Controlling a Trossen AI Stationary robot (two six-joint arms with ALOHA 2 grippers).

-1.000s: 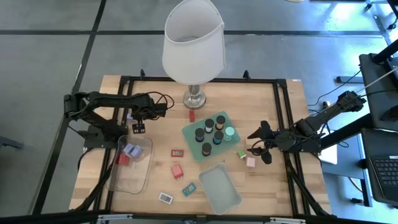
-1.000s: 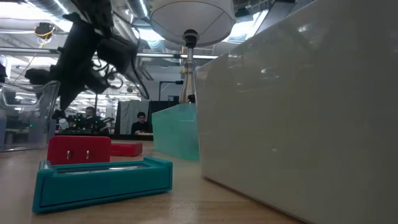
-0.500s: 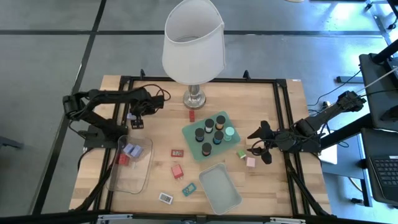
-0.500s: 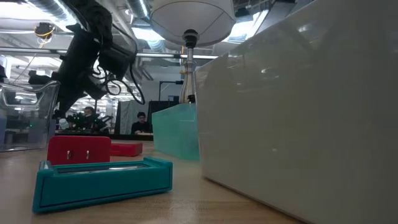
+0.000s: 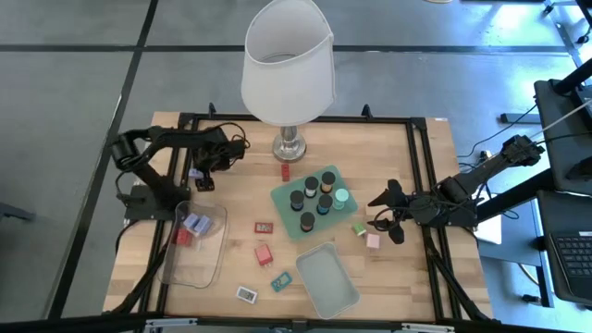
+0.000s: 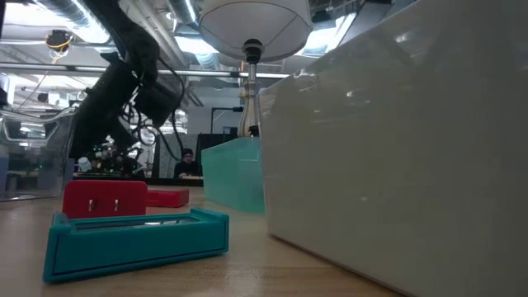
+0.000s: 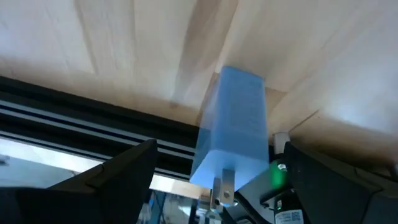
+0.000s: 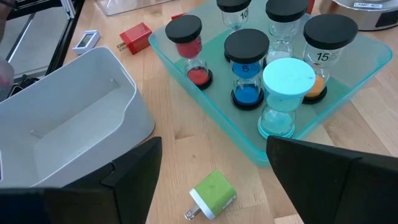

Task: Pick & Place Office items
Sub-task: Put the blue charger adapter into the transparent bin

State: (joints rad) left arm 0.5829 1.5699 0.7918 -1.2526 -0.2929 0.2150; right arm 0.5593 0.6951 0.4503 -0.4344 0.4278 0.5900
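My left fingers reach down beside the long sides of the light-blue block above the wood, so they would hold the block if I closed now. My left gripper needs to close on the block.
My left gripper is open near the table's far left, low over a light-blue block. In the left wrist view that block lies on the wood between my two fingers, with a gap on each side. My right gripper waits open at the table's right, beside a green block and a pink block. The right wrist view shows the green block lying on the table ahead of it. Sand timers with black or mint tops stand in a mint tray.
The lamp stands at the far middle, with a small red block by its base. A clear bin at the left holds three blocks. Flat red, teal and white pieces, a red block and a second tray lie nearer.
My left gripper has moved from above the clear bin's far end toward the table's far edge and come down over the light-blue block. My right arm has kept still.
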